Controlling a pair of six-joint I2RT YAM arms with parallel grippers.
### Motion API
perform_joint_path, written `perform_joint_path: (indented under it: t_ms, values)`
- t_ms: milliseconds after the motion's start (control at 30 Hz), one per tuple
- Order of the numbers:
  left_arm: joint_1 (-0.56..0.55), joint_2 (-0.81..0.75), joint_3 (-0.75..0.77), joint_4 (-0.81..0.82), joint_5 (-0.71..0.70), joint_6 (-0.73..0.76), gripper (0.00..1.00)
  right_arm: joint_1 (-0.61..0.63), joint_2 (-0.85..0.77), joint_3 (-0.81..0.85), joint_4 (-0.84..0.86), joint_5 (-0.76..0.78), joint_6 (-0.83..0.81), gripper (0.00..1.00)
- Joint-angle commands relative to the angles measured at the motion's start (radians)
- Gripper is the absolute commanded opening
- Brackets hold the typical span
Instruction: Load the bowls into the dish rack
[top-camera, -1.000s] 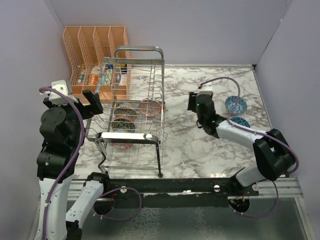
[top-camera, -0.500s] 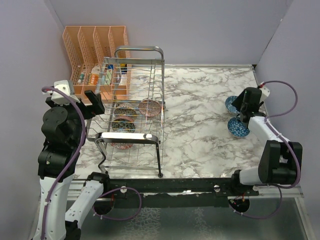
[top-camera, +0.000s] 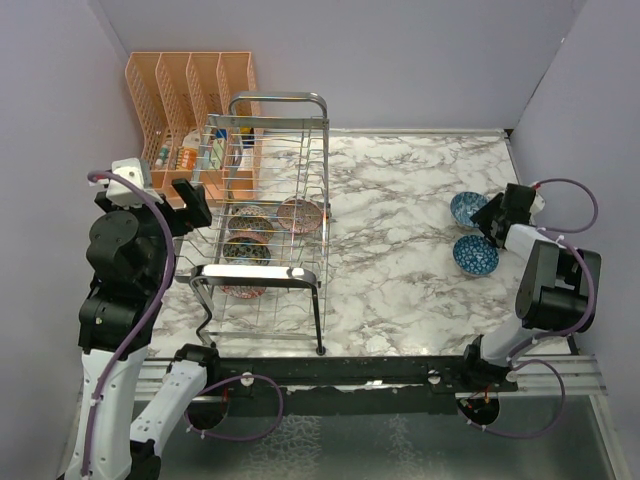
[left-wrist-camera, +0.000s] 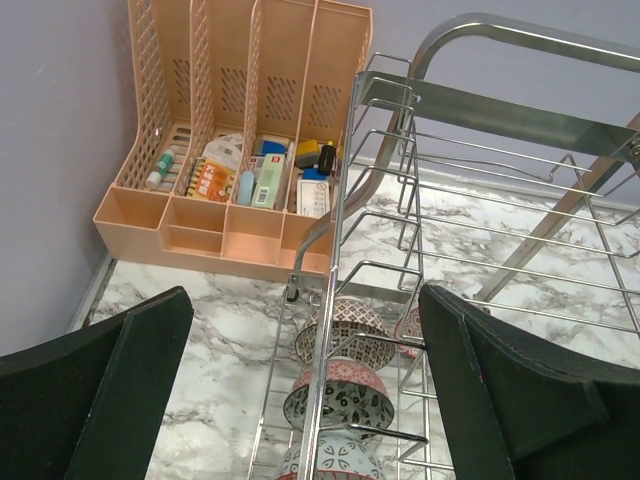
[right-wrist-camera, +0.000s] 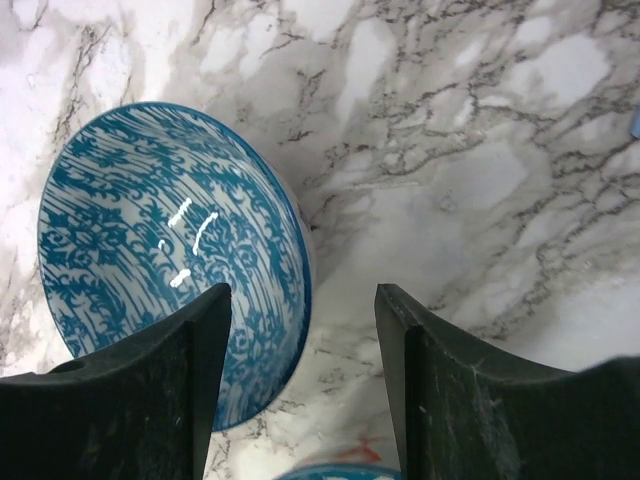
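Note:
My right gripper grabs the farther blue bowl's rim (top-camera: 486, 207) nearest the side next, so the bowl's opposite side stays free to enter the dish rack (top-camera: 268, 160).
The chrome dish rack (top-camera: 268, 160) stands left of centre. It holds several bowls: a grey-beige one (top-camera: 248, 216), a pink-red one (top-camera: 299, 214) and a black-and-white one (top-camera: 246, 250). Two blue bowls (top-camera: 470, 209) (top-camera: 476, 254) sit on the marble at the right. My right gripper (top-camera: 492, 216) is open, low over the farther blue bowl (right-wrist-camera: 170, 250); the bowl's right rim lies between the jaws, by the left finger (right-wrist-camera: 200, 380). My left gripper (top-camera: 190, 205) is open and empty, raised beside the rack's left side (left-wrist-camera: 345, 230), with the racked bowls (left-wrist-camera: 340, 395) below it.
An orange slotted organizer (top-camera: 190, 90) with small items stands behind the rack against the back wall, and shows in the left wrist view (left-wrist-camera: 230, 200). The side wall is close on the right of the blue bowls. The second blue bowl's rim (right-wrist-camera: 335, 472) lies just below my right gripper (right-wrist-camera: 300, 300).
My right arm has swung from the table's middle to the far right and come down over the farther blue bowl. The left arm has barely moved.

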Motion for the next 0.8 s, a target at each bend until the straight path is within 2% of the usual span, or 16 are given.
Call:
perform_joint_path:
  t_ms: [0,167,333,433,467,667,767]
  values:
    - [-0.003,0.012,-0.012,0.002,0.002,0.005,0.99,-0.002,0.05,0.059,0.033,-0.057,0.021,0.58]
    - [-0.003,0.015,-0.017,0.004,-0.003,0.009,0.99,-0.002,0.087,0.056,0.055,-0.051,0.026,0.53]
    - [-0.003,0.021,-0.016,0.007,-0.001,0.009,0.99,-0.002,0.1,0.056,0.07,-0.048,0.024,0.33]
    - [-0.003,0.02,-0.013,0.006,-0.001,0.008,0.99,-0.002,0.079,0.046,0.091,-0.056,0.017,0.17]
    - [-0.003,0.019,-0.013,0.004,-0.001,0.005,0.99,-0.002,0.034,0.025,0.12,-0.059,-0.001,0.01]
    - [-0.003,0.014,-0.007,0.002,0.005,-0.002,0.99,0.017,-0.135,-0.052,0.244,-0.119,-0.055,0.01]
    - [-0.003,0.012,-0.006,0.001,0.009,-0.007,0.99,0.088,-0.231,-0.056,0.252,-0.075,-0.107,0.01]
